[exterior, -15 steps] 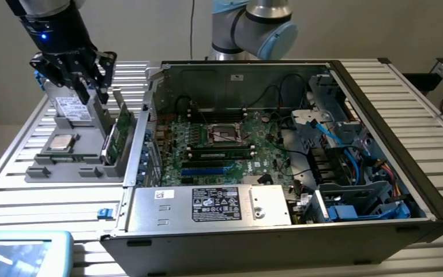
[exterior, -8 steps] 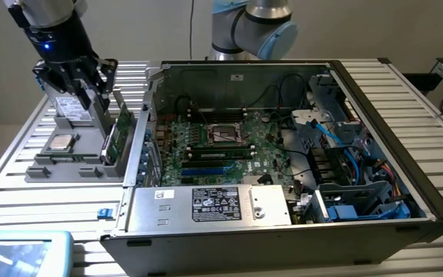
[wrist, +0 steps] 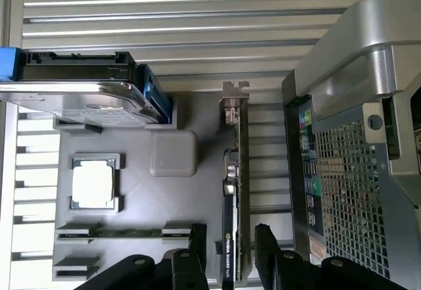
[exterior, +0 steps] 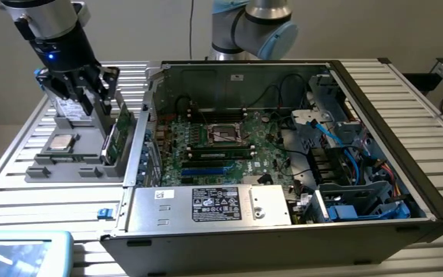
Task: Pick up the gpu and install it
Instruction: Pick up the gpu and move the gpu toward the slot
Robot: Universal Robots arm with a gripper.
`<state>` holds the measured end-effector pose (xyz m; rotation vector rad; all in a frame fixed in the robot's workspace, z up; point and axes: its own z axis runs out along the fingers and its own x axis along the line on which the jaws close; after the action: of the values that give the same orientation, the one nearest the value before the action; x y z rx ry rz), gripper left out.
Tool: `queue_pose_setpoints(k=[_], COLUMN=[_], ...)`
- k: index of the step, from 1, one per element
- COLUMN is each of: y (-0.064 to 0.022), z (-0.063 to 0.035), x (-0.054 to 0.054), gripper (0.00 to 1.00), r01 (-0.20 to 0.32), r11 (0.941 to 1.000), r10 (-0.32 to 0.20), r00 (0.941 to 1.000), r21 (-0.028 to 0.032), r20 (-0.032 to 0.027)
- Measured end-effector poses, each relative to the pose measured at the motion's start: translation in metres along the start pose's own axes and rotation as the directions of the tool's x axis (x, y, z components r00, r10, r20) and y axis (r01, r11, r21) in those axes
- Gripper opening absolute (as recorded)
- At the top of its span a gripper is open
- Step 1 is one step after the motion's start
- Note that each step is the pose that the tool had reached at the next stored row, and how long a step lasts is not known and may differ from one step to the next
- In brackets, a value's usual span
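Observation:
My gripper should next grab the GPU by its exposed top edge point(wrist: 235, 252), because the grey tray surrounds the GPU's lower edge and the side of the computer case is close.
The gpu point(wrist: 237, 191) stands on its edge in a grey holder tray point(wrist: 197, 198), green board and black cooler seen edge-on, silver bracket at one end. In the exterior view the gpu point(exterior: 118, 135) is at the tray's side nearest the computer case. My gripper point(wrist: 231, 256) is open, one black finger point(wrist: 197, 254) on each side of the card, with a gap between each finger and the card. In the exterior view the gripper point(exterior: 97, 107) hangs just above the card's far end.
The tray also holds a hard drive point(wrist: 79, 93), a processor chip point(wrist: 95, 183) and a memory stick point(wrist: 125, 232). The open computer case point(exterior: 283, 144) lies right beside the tray, its metal wall point(wrist: 355, 171) close to the gpu. A slatted table point(exterior: 44, 196) carries everything.

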<state>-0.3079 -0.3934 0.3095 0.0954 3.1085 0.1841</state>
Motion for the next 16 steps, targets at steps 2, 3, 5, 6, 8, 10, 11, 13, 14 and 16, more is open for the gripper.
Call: queue_pose_setpoints(k=[2,3,5,6,8,10,11,13,14,16], y=[-0.0009,-0.0013,-0.0021,-0.0026,-0.0036,-0.0046,-0.0052,-0.0059,-0.0062,-0.0068], z=[0.0036,0.0054,0.0089,0.0107,0.0144,0.0179,0.0196,0.023,0.0247,0.0278], x=[0.0,0.0,0.0,0.0,0.0,0.0,0.0,0.0,0.0,0.0], gripper=[0.44,0.44,0.44,0.44,0.45,0.52,0.52,0.52,0.52,0.52], r01=[0.0,0.0,0.0,0.0,0.0,0.0,0.0,0.0,0.0,0.001], r11=[1.0,1.0,1.0,1.0,1.0,1.0,1.0,1.0,1.0,0.9999], r10=[0.0,0.0,0.0,0.0,0.0,0.0,0.0,0.0,0.0,-0.001], r00=[1.0,1.0,1.0,1.0,1.0,1.0,1.0,1.0,1.0,0.9999], r21=[-0.0016,-0.0026,-0.0044,-0.0053,-0.0069,-0.0082,-0.0087,-0.0094,-0.0099,-0.0113], r20=[0.0007,0.001,0.0014,0.0015,0.0017,0.0025,0.0028,0.0051,0.007,0.0104])
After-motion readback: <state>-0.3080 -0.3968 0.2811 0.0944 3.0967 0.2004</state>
